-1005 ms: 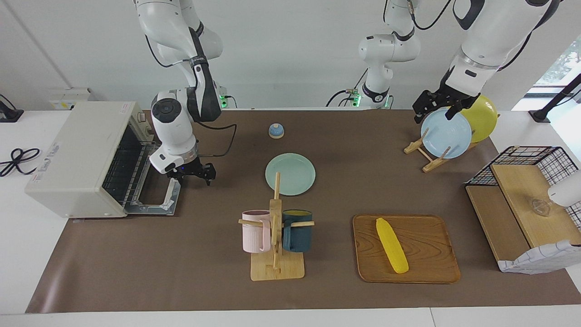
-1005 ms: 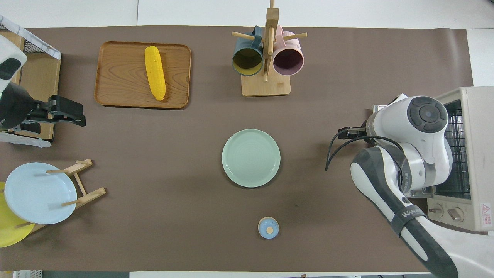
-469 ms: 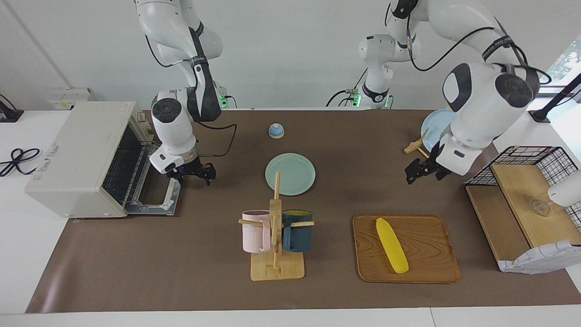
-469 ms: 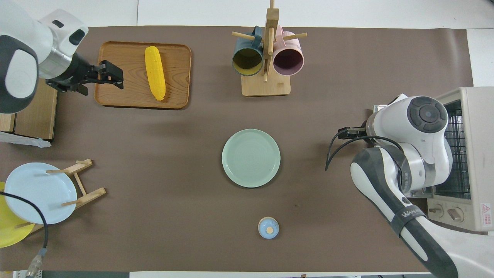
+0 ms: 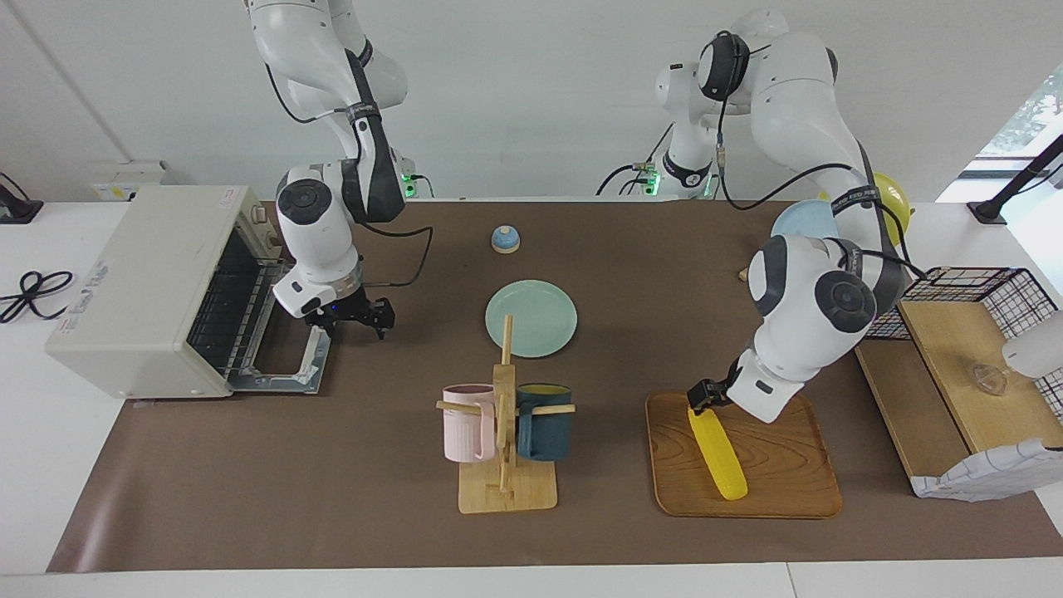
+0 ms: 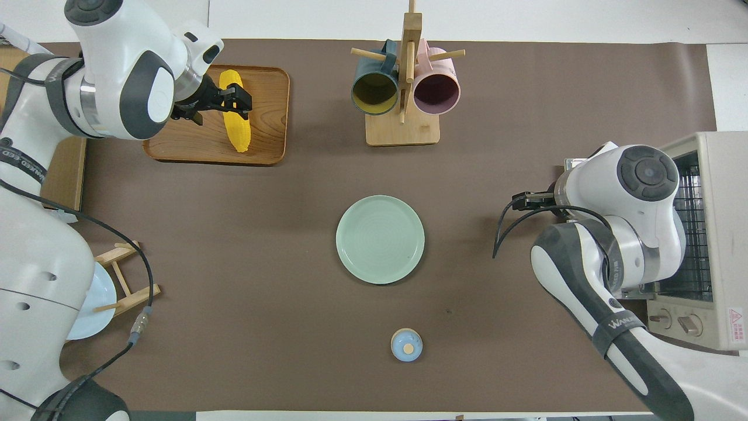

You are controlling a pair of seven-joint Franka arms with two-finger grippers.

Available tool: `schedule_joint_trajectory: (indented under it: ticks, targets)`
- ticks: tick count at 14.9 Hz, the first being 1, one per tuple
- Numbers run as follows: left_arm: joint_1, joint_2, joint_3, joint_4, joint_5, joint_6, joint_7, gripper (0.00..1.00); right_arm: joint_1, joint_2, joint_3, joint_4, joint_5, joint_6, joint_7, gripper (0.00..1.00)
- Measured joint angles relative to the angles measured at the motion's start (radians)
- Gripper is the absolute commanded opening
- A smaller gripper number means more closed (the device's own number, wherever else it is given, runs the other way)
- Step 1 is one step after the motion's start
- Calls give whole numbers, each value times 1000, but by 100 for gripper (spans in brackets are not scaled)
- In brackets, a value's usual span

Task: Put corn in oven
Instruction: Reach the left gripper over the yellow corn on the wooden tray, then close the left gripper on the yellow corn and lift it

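I need to grab the corn by its thicker end (image 6: 231, 80) next with my left gripper, so that it can go into the oven (image 6: 722, 231).
The yellow corn (image 5: 719, 453) lies on a wooden tray (image 5: 781, 490) toward the left arm's end of the table; it also shows in the overhead view (image 6: 238, 130). My left gripper (image 5: 704, 398) is low over the corn's end nearer the robots, open, with its fingers still above the cob (image 6: 235, 100). The off-white oven (image 5: 141, 282) stands at the right arm's end with its glass door dropped open and the wire rack showing (image 6: 698, 234). My right gripper (image 5: 353, 314) waits open and empty beside the open door.
A green plate (image 5: 531, 318) lies mid-table. A wooden mug rack (image 5: 507, 490) holds a pink and a dark blue mug. A small blue knob-topped lid (image 5: 505, 239) sits nearer the robots. A plate rack (image 6: 125, 280) and a wire basket (image 5: 963, 286) stand by the left arm.
My left arm has swung from over the plate rack down to the tray, and its gripper now sits low at the corn. The right arm has not moved.
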Motion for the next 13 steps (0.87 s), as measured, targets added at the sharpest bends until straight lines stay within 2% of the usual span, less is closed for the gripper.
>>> schedule_joint_trajectory:
  ticks: [7,13]
  targets:
    - [-28,65,18,18,65,106,0,100,0,-3,-1,5,0,-7,0,100]
    - [-27,82,27,14,66,182,0,100,0,-9,-1,6,0,-14,0,100]
